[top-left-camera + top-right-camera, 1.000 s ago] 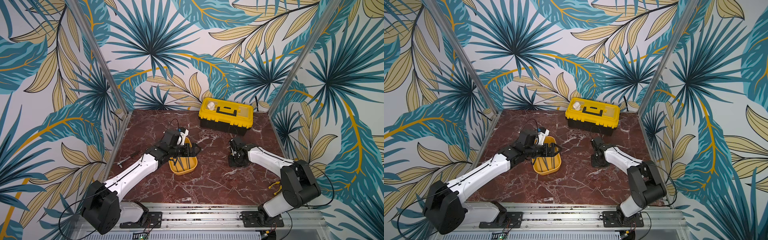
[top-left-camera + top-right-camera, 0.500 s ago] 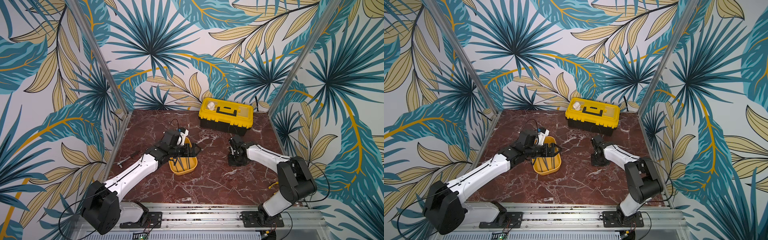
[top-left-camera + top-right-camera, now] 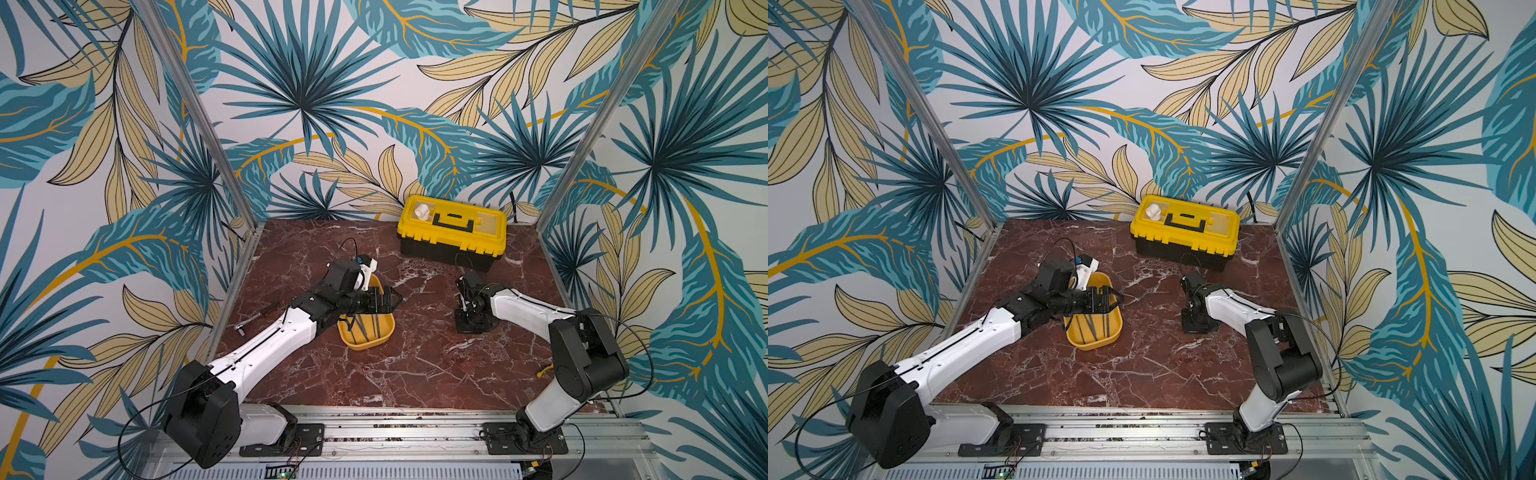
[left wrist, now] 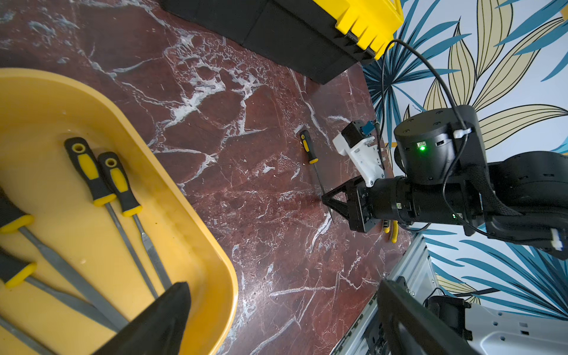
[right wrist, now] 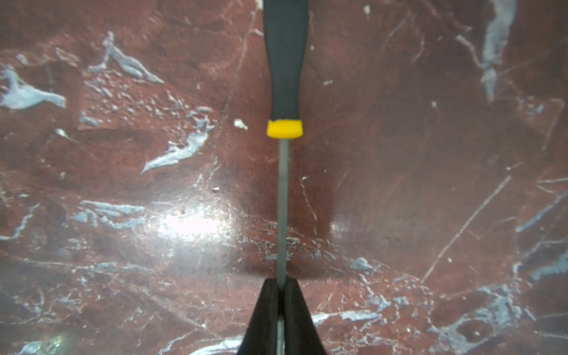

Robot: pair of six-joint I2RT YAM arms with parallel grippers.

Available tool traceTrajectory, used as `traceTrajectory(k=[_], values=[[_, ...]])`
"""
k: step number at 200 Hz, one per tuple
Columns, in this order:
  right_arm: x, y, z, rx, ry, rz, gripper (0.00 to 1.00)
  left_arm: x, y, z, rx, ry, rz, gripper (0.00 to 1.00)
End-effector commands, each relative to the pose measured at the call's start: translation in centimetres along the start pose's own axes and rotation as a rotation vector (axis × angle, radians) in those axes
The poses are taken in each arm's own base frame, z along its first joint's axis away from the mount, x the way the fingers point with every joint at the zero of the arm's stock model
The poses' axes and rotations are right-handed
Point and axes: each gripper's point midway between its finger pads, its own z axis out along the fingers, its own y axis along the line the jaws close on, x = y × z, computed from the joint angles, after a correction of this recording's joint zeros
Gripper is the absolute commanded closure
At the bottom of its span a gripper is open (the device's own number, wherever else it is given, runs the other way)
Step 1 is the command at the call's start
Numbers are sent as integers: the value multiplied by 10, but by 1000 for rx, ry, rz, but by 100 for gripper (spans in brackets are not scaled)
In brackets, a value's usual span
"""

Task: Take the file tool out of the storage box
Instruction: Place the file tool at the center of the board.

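I need to open my right gripper: the file lies low on flat marble outside the tray, so the file would remain there.
The storage box (image 3: 365, 345) (image 3: 1096, 345) is a shallow yellow tray left of the table's centre, and several black-and-yellow files (image 4: 92, 181) lie in it. My left gripper (image 3: 395, 297) (image 4: 279, 289) hovers open over the tray's right side with nothing between its fingers. One file tool (image 5: 282, 199) (image 4: 309, 147) lies outside the tray on the marble, right of centre. My right gripper (image 5: 282, 281) (image 3: 462, 313) is down at the table, shut on that file's grey shaft, with the handle (image 5: 285, 61) pointing away from the jaws.
A black toolbox with a yellow lid (image 3: 452, 232) stands at the back, with a white fitting (image 3: 422, 212) on top. A ratchet (image 3: 255, 318) lies by the left edge. Yellow-handled pliers (image 4: 392, 230) lie near the front right corner. A metal rail (image 3: 415, 428) bounds the front.
The right arm's elbow has shifted slightly left while its gripper stays on the file at the table. The left arm and the tray have not moved.
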Motion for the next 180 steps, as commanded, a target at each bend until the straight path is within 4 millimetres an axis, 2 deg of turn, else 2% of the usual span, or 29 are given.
traceTrajectory(k=[1,17,53,70,93,117,145,180], values=[[9,-2,4,11,50,14,86,4,7,6,-16,11,-19,0],[10,-3,5,12,52,14,82,3,12,7,-48,11,-39,0],[7,-4,0,16,33,12,78,-2,26,11,-136,6,-47,0],[2,-4,-7,9,8,8,77,-5,34,13,-182,9,-49,0],[-2,6,-21,-53,-24,5,70,-8,48,18,-261,20,-69,0],[-8,17,-41,-137,-89,11,64,-13,61,24,-330,20,-95,0],[-14,31,-76,-255,-187,19,59,-19,75,30,-419,21,-118,0],[-16,48,-118,-385,-288,15,43,-24,100,34,-574,36,-158,4]])
